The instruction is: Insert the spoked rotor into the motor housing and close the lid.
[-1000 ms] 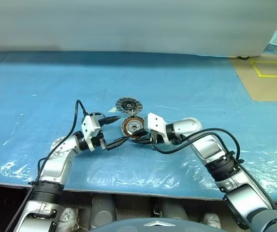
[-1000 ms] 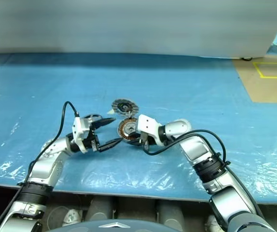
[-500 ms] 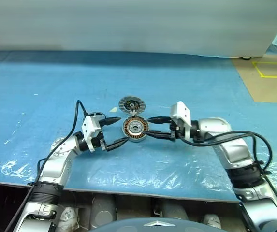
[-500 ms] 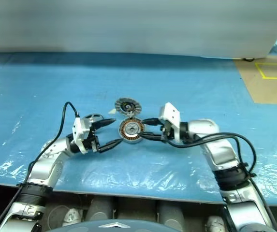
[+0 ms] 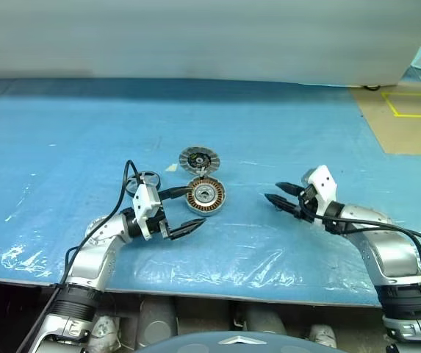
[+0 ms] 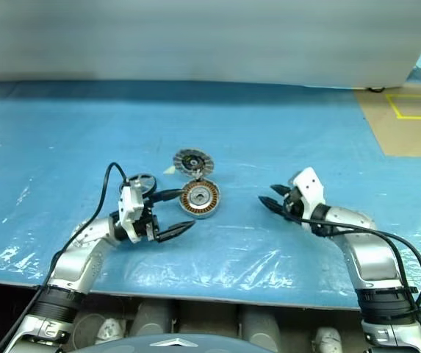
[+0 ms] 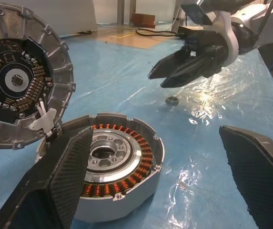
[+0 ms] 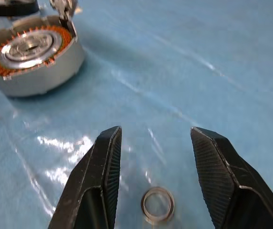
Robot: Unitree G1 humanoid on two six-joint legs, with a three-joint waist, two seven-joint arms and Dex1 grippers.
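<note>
My right fingers reach past the small metal ring [image 8: 157,204], above the blue sheet [image 8: 157,162]. It is too soon to close my right gripper now; I should lower it about 2 cm first, then close on the ring.
The motor housing [image 5: 206,195] sits on the blue sheet, copper windings ringing its pale centre. Just behind it is the lid [image 5: 198,159], dark finned face showing, close to the housing's far rim. The spoked rotor [image 5: 145,179] lies flat behind my left wrist. My left gripper [image 5: 196,207] is open beside the housing, one finger along its left rim, the other nearer the table's front. My right gripper [image 5: 272,192] is open and empty, well to the right of the housing and pointing at it. A small metal ring [image 8: 157,204] lies on the sheet between its fingers [image 8: 103,176].
Crinkled blue plastic sheet [image 5: 63,132] covers the table; its front edge runs just below both arms. A brown floor patch with yellow tape [image 5: 408,110] lies at the far right. Bare sheet stretches between the housing and the right gripper.
My right gripper has drawn away from the housing, swinging well to the right, and now stands open. The left gripper edged slightly nearer the housing. Housing, lid and rotor stayed put.
</note>
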